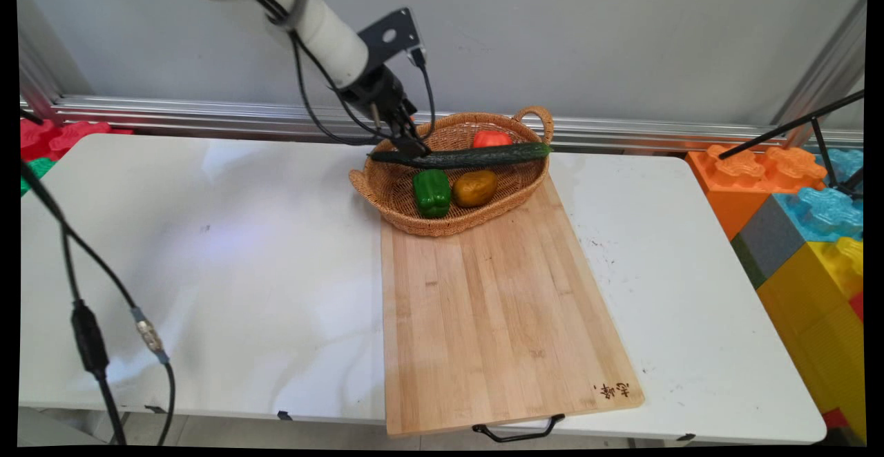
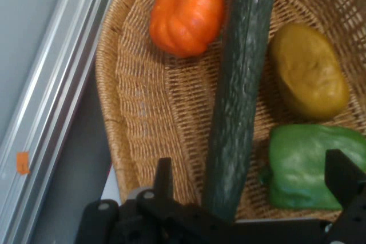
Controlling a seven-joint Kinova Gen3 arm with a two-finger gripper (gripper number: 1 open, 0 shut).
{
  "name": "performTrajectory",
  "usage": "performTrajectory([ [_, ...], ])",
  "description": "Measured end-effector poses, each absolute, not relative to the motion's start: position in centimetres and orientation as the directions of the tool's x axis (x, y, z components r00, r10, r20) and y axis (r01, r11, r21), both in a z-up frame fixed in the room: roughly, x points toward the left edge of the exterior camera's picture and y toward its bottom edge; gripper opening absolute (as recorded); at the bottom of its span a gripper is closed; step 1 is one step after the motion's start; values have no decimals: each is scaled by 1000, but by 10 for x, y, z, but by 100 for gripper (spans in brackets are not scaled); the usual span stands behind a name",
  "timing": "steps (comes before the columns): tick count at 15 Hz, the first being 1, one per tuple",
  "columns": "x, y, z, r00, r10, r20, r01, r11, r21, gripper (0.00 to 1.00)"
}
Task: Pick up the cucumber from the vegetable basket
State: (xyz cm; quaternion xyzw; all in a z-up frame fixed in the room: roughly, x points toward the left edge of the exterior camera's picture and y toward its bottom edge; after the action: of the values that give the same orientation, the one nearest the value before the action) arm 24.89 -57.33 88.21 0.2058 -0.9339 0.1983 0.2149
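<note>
My gripper is about to grab the long dark green cucumber around its middle (image 1: 447,156). Then it can lift the cucumber out of the wicker basket (image 1: 397,195).
A long dark green cucumber (image 1: 469,157) (image 2: 240,84) lies across a woven wicker basket (image 1: 397,195) (image 2: 143,112), its ends resting near the rims. My gripper (image 1: 413,148) (image 2: 251,167) hangs over the cucumber's left end, open, with one finger (image 2: 163,176) on one side of it and the other finger (image 2: 343,172) far off on the other side, over a green bell pepper (image 1: 432,192) (image 2: 306,167). Inside the basket there are also a brownish-yellow potato (image 1: 474,188) (image 2: 309,72) and a red-orange tomato (image 1: 491,139) (image 2: 187,14).
The basket stands on the far end of a wooden cutting board (image 1: 490,305) on the white table (image 1: 207,250). Big coloured foam blocks (image 1: 808,236) sit off the table's right. A metal rail (image 1: 207,113) runs along the wall. Black cables (image 1: 90,326) hang at the left.
</note>
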Motion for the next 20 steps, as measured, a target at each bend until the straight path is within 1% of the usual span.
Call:
performTrajectory([
  [6,229,-606,838,-851,-264,453,-426,853,-303,100],
  [11,215,-622,819,-851,-251,462,-418,855,-307,100],
  [17,207,-635,806,-855,-238,461,-410,853,-321,100],
  [18,206,-636,806,-856,-236,460,-409,853,-325,0],
  [20,206,-638,804,-859,-232,456,-406,852,-330,0],
])
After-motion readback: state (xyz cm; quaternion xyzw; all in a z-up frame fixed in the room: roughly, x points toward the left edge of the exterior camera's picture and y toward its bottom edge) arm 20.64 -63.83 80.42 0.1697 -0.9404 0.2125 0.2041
